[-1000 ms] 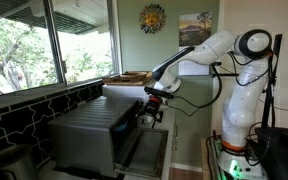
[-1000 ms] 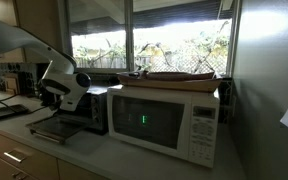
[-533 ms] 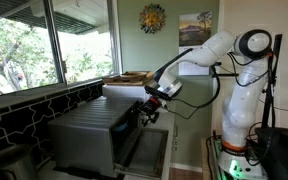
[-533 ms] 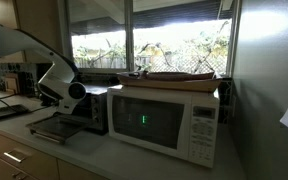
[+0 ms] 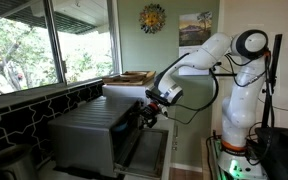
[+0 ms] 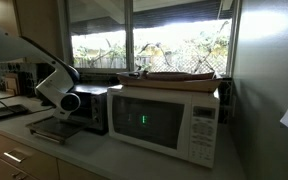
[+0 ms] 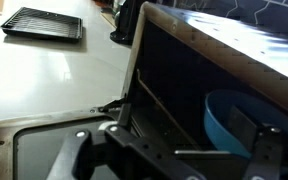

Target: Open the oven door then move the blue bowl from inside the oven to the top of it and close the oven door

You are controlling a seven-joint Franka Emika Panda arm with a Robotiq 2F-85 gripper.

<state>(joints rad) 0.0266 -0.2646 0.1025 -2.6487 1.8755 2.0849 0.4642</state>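
The robot's gripper should next grab the blue bowl by the bowl's rim, on the side nearest the oven opening. The bowl's bottom then stays free to be set on the oven (image 5: 92,128).
The grey oven (image 5: 92,128) has its door (image 5: 149,150) folded down flat; the door's dark glass fills the lower left of the wrist view (image 7: 44,160). The blue bowl (image 7: 224,118) sits inside the dark cavity, towards the right. My gripper (image 7: 169,152) is open at the mouth of the oven, just above the door. Its right finger (image 7: 268,148) is in front of the bowl's right side and its left finger (image 7: 72,158) is well left of the bowl. In both exterior views the gripper (image 5: 149,112) is at the oven opening; my wrist (image 6: 62,98) hides it only in the second.
A white microwave (image 6: 166,120) stands beside the oven with a wooden tray (image 6: 179,75) on top. A black wire baking tray (image 7: 44,22) lies on the counter. A dark tiled wall and windows run behind the appliances.
My wrist has tilted and turned the gripper further towards the oven opening. The door stays folded down and the bowl has not moved.
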